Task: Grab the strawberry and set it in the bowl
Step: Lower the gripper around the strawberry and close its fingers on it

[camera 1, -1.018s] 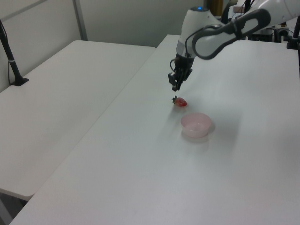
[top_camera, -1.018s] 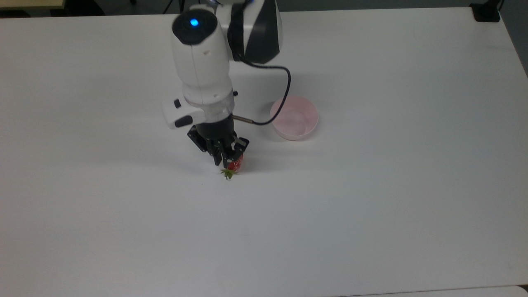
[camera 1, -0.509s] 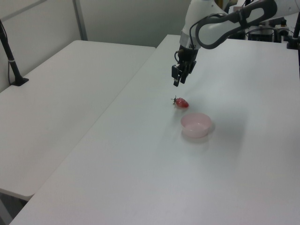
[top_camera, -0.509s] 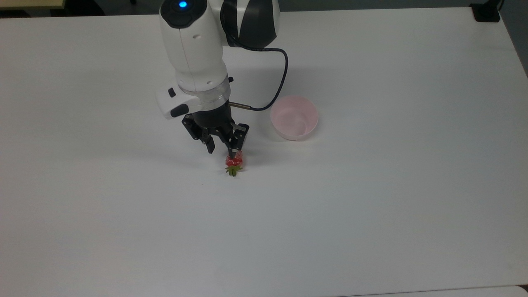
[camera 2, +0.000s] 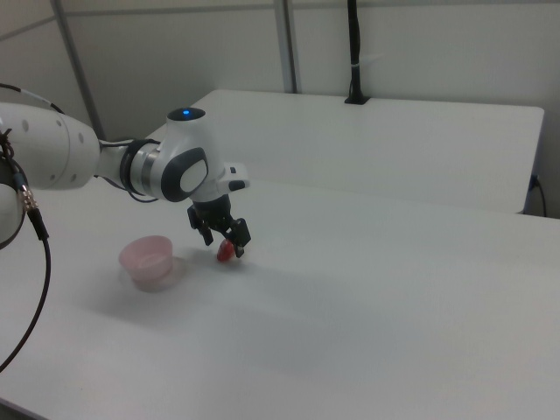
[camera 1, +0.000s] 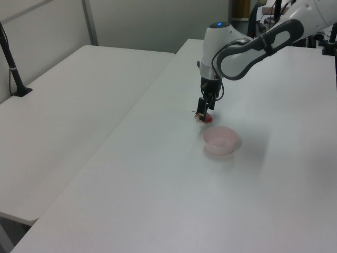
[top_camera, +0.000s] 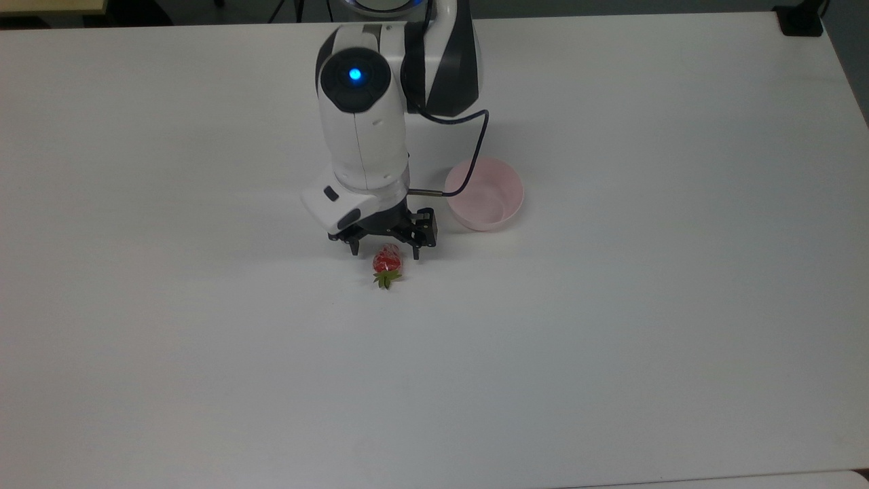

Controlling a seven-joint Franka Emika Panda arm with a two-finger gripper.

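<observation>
My gripper grabs the strawberry by its red body (camera 1: pixel 208 118) next and leaves the green leaves free, to put the strawberry in the bowl (camera 1: pixel 221 140).
The strawberry (top_camera: pixel 387 261) is small, glossy and red, and lies on the white table (top_camera: pixel 611 339) with its green leaves toward the top view's bottom. My gripper (top_camera: pixel 384 250) is open and low over it, one finger on each side of the berry's upper end. In the left view the gripper (camera 1: pixel 203 113) partly covers the strawberry (camera 1: pixel 208 119). The right view shows the strawberry (camera 2: pixel 227 252) between the spread fingers of the gripper (camera 2: pixel 225 242). The pale pink bowl (top_camera: pixel 504 204) stands empty to the top view's right of the gripper; bowl (camera 1: pixel 221 140), bowl (camera 2: pixel 147 261).
A dark cable (top_camera: pixel 479 146) loops from my wrist over the bowl's left rim in the top view. A second white table (camera 1: pixel 73 110) with a black post (camera 1: pixel 10 58) stands at the left view's left. Open tabletop surrounds the strawberry.
The gripper was above the strawberry half a second ago, then turned, spread its fingers wider and came down over it. The strawberry and bowl stayed in place.
</observation>
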